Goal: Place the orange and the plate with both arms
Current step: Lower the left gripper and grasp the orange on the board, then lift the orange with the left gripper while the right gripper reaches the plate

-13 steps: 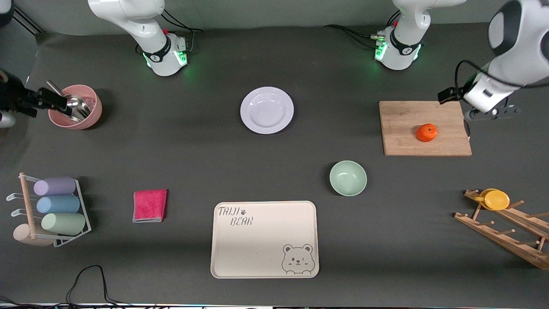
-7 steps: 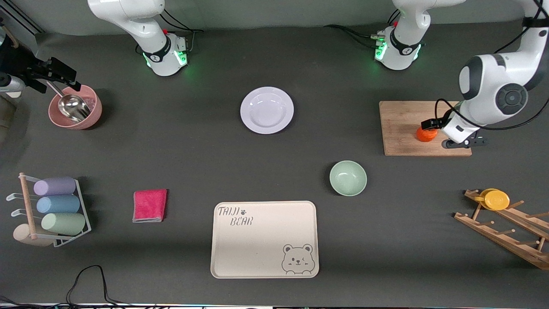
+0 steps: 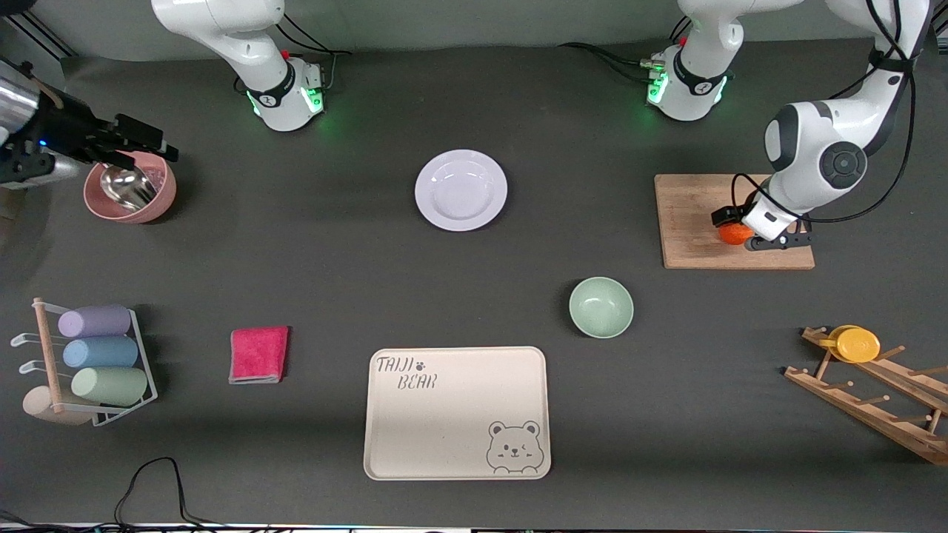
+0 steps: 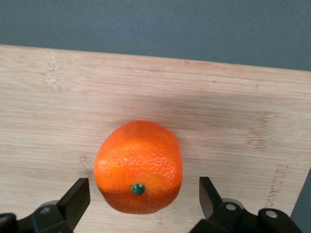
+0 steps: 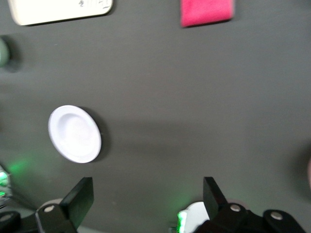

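I need to close my left gripper on the orange now: the orange [image 3: 732,234] [image 4: 138,165] is between my open fingers, so they would hold the orange if I closed now.
The orange [image 3: 732,234] lies on a wooden cutting board [image 3: 692,222] toward the left arm's end of the table. My left gripper [image 3: 748,238] is low over it and open. In the left wrist view the orange [image 4: 138,165] sits between the fingers [image 4: 77,199], with a gap on each side. The white plate [image 3: 461,189] lies on the dark table between the two arm bases, nothing on it. My right gripper [image 3: 152,141] is open and empty in the air over a pink bowl. Its wrist view shows the open gripper [image 5: 148,194] and the plate [image 5: 75,133] far off.
A pink bowl [image 3: 129,194] holds a metal scoop. A green bowl [image 3: 601,306], a cream bear tray [image 3: 456,412] and a pink cloth [image 3: 258,354] lie nearer the camera. A cup rack [image 3: 96,355] and a wooden rack with a yellow cup [image 3: 855,344] stand at the table's ends.
My left gripper came down from beside the board's edge onto the orange, fingers now either side of it. My right gripper moved over the pink bowl toward the table's middle.
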{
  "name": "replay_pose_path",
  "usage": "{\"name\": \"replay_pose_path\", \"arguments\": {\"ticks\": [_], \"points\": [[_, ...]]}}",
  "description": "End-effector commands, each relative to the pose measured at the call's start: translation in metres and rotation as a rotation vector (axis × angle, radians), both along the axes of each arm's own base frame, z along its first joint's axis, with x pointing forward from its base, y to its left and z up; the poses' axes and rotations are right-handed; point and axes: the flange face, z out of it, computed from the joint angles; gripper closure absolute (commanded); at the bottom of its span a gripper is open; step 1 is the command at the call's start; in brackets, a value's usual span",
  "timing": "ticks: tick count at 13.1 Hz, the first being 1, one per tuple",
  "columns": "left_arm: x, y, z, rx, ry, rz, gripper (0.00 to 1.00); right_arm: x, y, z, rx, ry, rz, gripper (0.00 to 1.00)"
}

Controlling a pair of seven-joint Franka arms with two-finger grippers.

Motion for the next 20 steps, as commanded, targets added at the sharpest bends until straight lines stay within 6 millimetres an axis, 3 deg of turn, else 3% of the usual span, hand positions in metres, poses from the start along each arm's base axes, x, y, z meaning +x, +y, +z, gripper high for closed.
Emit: {"name": "replay_pose_path", "arguments": {"ticks": [1, 2, 3, 4, 8, 10, 12, 16, 18, 20], "points": [[-0.002, 0.001, -0.003, 0.007, -0.016, 0.004, 0.00, -0.015, 0.006, -0.052, 0.142, -0.004, -0.014, 0.00], [-0.001, 0.001, -0.003, 0.007, -0.021, 0.004, 0.10, -0.019, 0.010, -0.070, 0.185, -0.010, -0.013, 0.00], [-0.002, 0.001, -0.004, 0.006, -0.027, 0.002, 0.91, -0.023, 0.013, -0.088, 0.229, -0.013, 0.001, 0.00], [-0.002, 0.001, -0.004, 0.007, -0.029, 0.004, 1.00, -0.027, 0.017, -0.105, 0.270, -0.015, 0.001, 0.00], [-0.001, 0.001, -0.003, 0.006, -0.030, -0.002, 1.00, -0.054, 0.032, -0.196, 0.471, -0.052, -0.018, 0.00], [0.006, 0.001, 0.018, 0.009, -0.045, -0.010, 1.00, -0.065, 0.037, -0.245, 0.574, -0.073, -0.001, 0.00], [0.019, 0.003, 0.076, 0.021, -0.020, -0.008, 1.00, -0.078, 0.042, -0.296, 0.683, -0.107, -0.014, 0.00], [0.063, 0.006, 0.219, 0.034, 0.082, 0.014, 1.00, -0.100, 0.046, -0.377, 0.769, -0.174, -0.003, 0.00], [0.075, -0.005, 0.285, 0.034, 0.109, 0.002, 1.00, -0.113, 0.047, -0.409, 0.792, -0.201, -0.013, 0.00], [0.084, -0.019, 0.335, 0.037, 0.119, -0.019, 1.00, -0.121, 0.050, -0.425, 0.794, -0.188, -0.014, 0.00]]}}
